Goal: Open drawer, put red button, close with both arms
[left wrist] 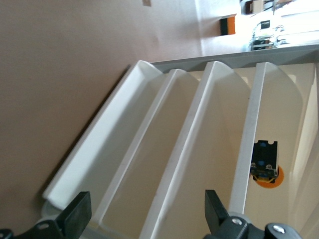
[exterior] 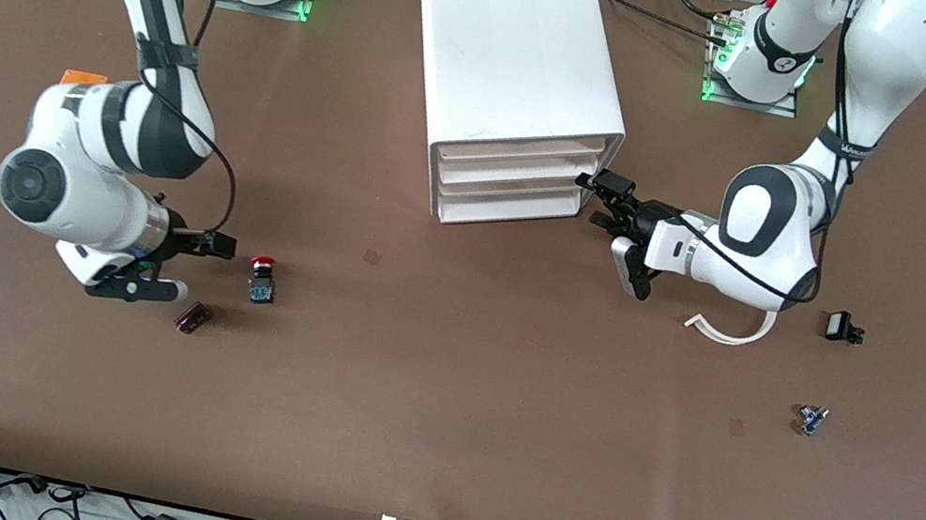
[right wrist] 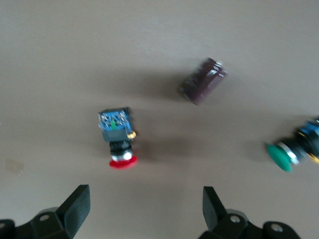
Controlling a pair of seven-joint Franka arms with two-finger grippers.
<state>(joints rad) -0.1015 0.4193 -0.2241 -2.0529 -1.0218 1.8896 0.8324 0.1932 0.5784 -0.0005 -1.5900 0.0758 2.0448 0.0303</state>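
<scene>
My right gripper grabs the red button by its black body next, to put it in the drawer.
The red button (exterior: 263,278) lies on its side on the brown table, red cap toward the robots' bases. In the right wrist view the red button (right wrist: 118,140) lies just ahead of the open fingers. My right gripper (exterior: 199,269) is open and empty, low over the table, beside the button toward the right arm's end. The white drawer cabinet (exterior: 516,69) stands at mid-table with its three drawers shut. My left gripper (exterior: 602,199) is open at the drawer fronts' edge. In the left wrist view, my left gripper (left wrist: 145,214) spans the drawer lips (left wrist: 184,149).
A dark maroon cylinder (exterior: 194,317) (right wrist: 202,81) lies near the right gripper. A green-capped button (right wrist: 289,152) shows only in the right wrist view. An orange box (exterior: 82,79) sits by the right arm. A white curved strip (exterior: 731,331), a black part (exterior: 842,327) and a small blue part (exterior: 810,419) lie near the left arm.
</scene>
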